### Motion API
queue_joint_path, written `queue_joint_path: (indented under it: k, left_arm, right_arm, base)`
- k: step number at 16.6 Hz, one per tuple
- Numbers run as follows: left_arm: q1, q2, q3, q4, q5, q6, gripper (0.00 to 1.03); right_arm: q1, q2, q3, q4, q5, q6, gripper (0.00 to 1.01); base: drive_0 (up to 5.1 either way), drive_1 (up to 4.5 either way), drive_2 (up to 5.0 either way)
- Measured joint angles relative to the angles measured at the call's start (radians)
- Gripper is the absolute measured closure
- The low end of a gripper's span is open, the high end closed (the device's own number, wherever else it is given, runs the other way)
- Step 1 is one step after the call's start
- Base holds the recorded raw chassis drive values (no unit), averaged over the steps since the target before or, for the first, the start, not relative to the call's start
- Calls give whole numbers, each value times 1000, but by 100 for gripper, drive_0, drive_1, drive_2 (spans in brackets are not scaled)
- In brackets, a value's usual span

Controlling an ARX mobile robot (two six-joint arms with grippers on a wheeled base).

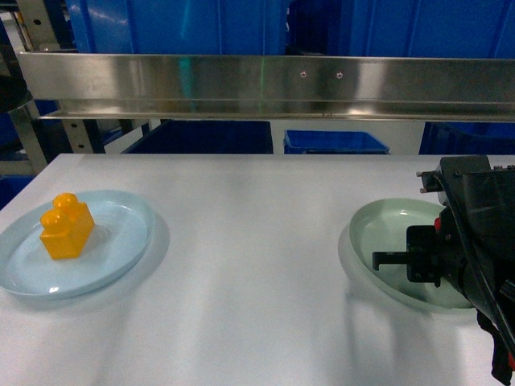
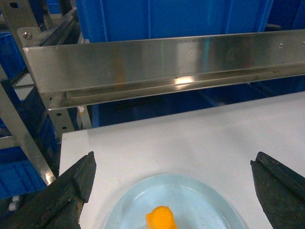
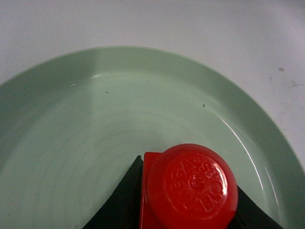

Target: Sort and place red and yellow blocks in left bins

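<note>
My left gripper grips the yellow block by its flat lower sides next, since the studs on its top are rounded and stepped.
The orange-yellow block stands on a pale blue plate at the table's left. In the left wrist view its top shows low in frame, on that plate. My left gripper hangs above it, open wide, fingers far apart; only a dark part of it shows at the left edge of the head view. The red block, round stud facing the camera, sits clamped between the black fingers of my right gripper. It is held just over a pale green plate. In the head view the right gripper covers the red block. I see no bins on the table.
A steel shelf rail spans the back of the white table, with blue crates behind and below it. A metal rack post stands off the table's far-left corner. The green plate lies near the right edge.
</note>
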Motion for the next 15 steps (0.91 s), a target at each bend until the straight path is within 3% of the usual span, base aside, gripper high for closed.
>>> queue_joint_path:
  k: [2,8,11,15]
  left_arm:
    - [0,0,0,0,0,0,5]
    - [0,0,0,0,0,0,5]
    - [0,0,0,0,0,0,5]
    - [0,0,0,0,0,0,5]
  right_arm:
    - [0,-51,-43,45,-18,-3,73]
    - [28,-431,-179,146,-39,-143,73]
    - [34,-705,-309,103,-57,-209,73]
    - [-12,-966,-388,-61,-127,-209,73]
  base:
    - [0,0,0]
    - [0,0,0]
    - [0,0,0]
    - [0,0,0]
